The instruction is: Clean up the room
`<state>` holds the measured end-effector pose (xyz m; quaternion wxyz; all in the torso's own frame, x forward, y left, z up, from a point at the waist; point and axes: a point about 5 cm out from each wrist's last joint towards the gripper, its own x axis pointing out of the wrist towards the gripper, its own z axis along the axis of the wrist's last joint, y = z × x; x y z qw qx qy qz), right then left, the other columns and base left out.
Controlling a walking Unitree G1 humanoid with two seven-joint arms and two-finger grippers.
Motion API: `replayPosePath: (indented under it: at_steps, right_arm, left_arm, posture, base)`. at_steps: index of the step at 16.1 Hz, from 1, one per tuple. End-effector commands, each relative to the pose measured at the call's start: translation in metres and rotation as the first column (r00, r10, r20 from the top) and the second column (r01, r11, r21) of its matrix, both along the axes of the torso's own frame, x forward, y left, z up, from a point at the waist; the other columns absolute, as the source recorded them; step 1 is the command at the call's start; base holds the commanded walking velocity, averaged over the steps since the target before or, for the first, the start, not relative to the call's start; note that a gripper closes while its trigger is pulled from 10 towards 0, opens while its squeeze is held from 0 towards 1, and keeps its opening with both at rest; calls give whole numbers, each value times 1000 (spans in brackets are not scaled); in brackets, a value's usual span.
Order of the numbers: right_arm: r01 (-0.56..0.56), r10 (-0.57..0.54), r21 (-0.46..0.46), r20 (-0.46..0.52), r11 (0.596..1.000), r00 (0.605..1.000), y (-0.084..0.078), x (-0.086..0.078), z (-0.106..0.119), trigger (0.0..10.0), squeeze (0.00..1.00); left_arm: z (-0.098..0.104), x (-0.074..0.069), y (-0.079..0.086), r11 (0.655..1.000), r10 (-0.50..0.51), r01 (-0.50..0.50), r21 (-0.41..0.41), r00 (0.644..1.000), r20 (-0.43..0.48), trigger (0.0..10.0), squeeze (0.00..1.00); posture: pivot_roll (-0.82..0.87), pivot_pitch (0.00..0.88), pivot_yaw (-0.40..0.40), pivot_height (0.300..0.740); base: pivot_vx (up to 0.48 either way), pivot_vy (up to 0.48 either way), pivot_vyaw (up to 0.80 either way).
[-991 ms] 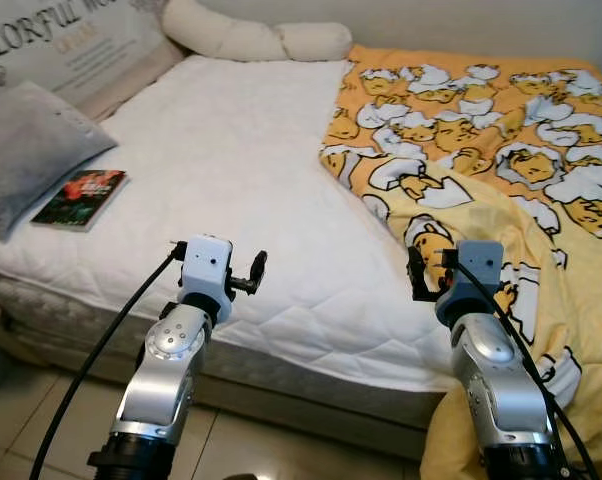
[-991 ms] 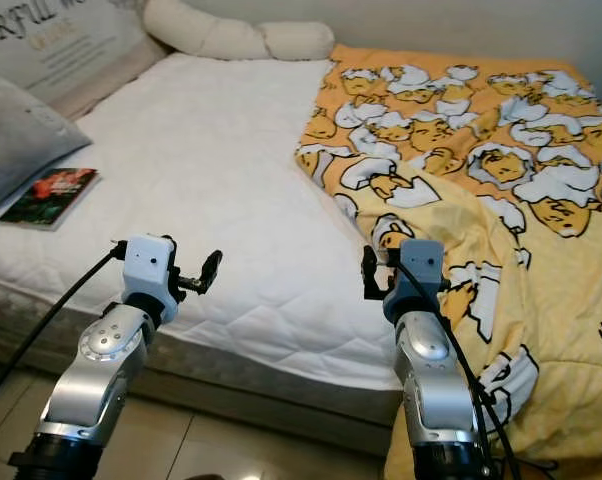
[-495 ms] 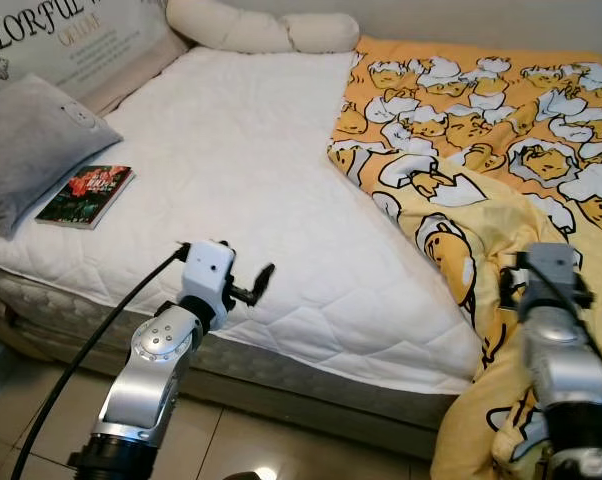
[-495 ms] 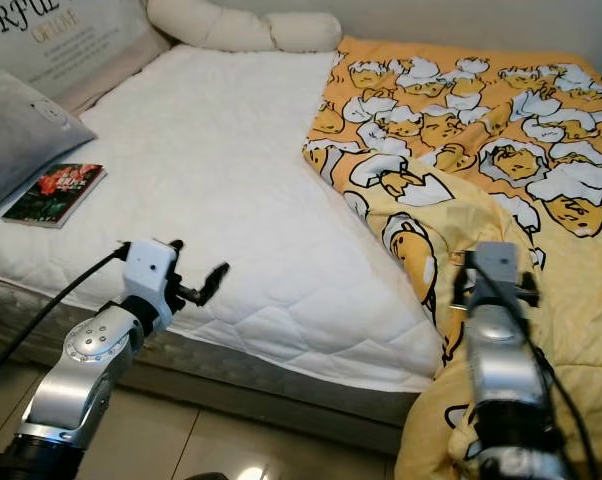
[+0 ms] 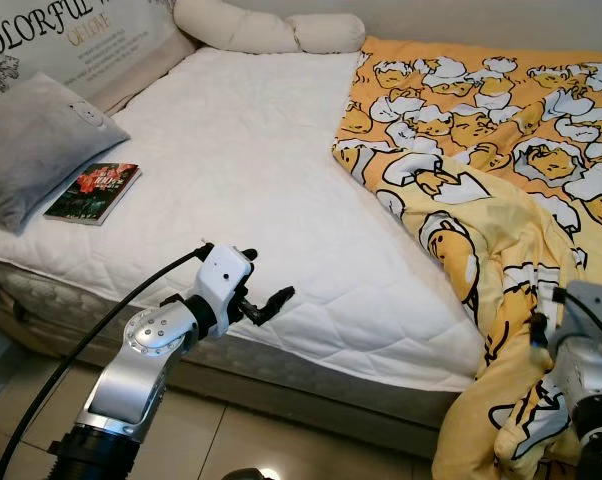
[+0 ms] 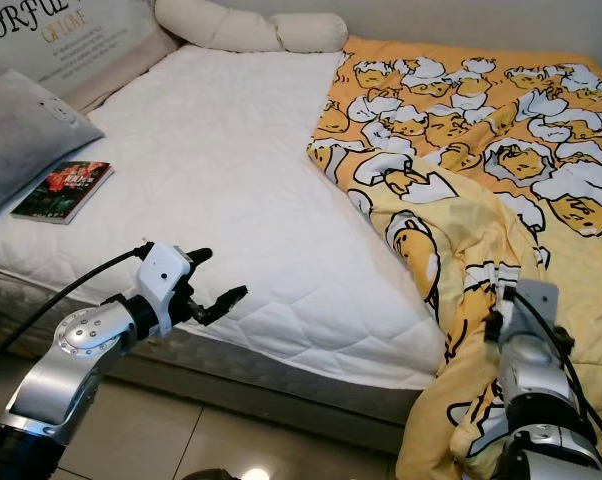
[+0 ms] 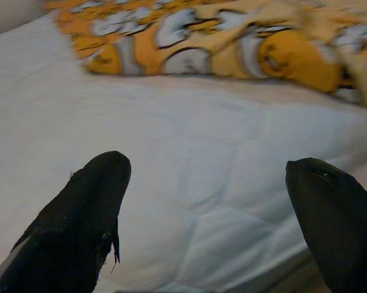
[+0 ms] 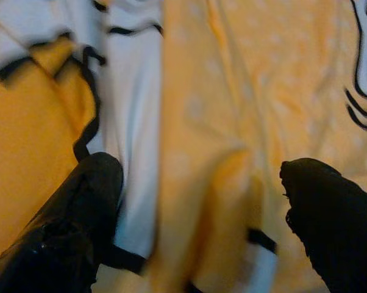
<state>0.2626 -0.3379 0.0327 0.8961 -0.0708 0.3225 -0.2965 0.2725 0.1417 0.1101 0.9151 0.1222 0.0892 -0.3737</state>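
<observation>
I should next use my right gripper to grab the blanket [image 5: 481,130] by its hanging fold [image 5: 533,305], which stands up in a fold while the rest is spread over the bed.
A yellow blanket [image 5: 481,130] printed with cartoon eggs covers the right side of the bed and spills, crumpled, over the front edge toward the floor. My right gripper [image 8: 202,168] is open and pressed close against the hanging fold, its wrist at the lower right [image 5: 586,312]. My left gripper [image 5: 264,278] is open with nothing between its fingers, hovering by the front edge of the white mattress [image 5: 251,170]. In the left wrist view its fingertips [image 7: 107,168] frame bare mattress, with the blanket [image 7: 232,43] beyond.
A book [image 5: 93,192] with a dark floral cover lies near the mattress's left edge beside a grey pillow [image 5: 31,150]. A long cream bolster [image 5: 271,28] and a printed cushion [image 5: 71,40] sit at the head. Tiled floor [image 5: 231,430] lies below the bed.
My right arm has swung right and down from the mattress edge to the hanging blanket. The left gripper has turned rightward. The camera has shifted slightly.
</observation>
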Motion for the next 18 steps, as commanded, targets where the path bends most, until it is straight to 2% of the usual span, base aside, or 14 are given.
replayPosePath:
  at_steps: [1,4,5,8,10,11,13,18]
  right_arm:
    - [27,-27,-6,17,1000,999,-8,0,5,10000,0]
    - [33,-33,54,12,998,999,-11,-4,0,10000,0]
    - [42,-43,77,5,996,999,-13,-7,-3,5255,0]
    - [58,-60,146,12,988,998,-13,-13,-9,2902,0]
    - [73,-81,192,34,979,996,-13,-15,-11,2000,0]
    - [85,-95,213,39,973,995,-13,-16,-12,39,0]
    - [101,-116,245,49,964,992,-13,-18,-14,0,0]
    - [121,-136,259,39,958,990,-15,-25,-19,0,0]
  left_arm:
    - [9,0,-2,999,-54,54,1,998,10,10000,0]
    - [9,0,-1,997,-72,72,6,997,8,10000,0]
    - [9,0,-1,997,-73,73,7,997,7,10000,0]
    - [9,-1,-3,997,-80,80,4,997,-1,10000,0]
    - [8,-3,-3,997,-79,79,5,997,-3,10000,0]
    - [8,-3,-2,997,-77,77,5,997,-3,10000,0]
    - [7,-4,0,997,-71,71,8,997,-4,10000,0]
    - [6,-7,1,998,-65,66,11,998,-14,10000,0]
  posture:
    - [54,0,50,740]
    - [53,0,54,740]
    - [53,0,52,740]
    - [62,0,45,740]
    - [67,0,42,740]
    - [70,0,39,740]
    - [72,0,37,740]
    - [79,0,31,740]
  base:
    - [0,0,0]
    - [0,0,0]
    - [0,0,0]
    - [0,0,0]
    - [0,0,0]
    - [0,0,0]
    - [0,0,0]
    - [0,0,0]
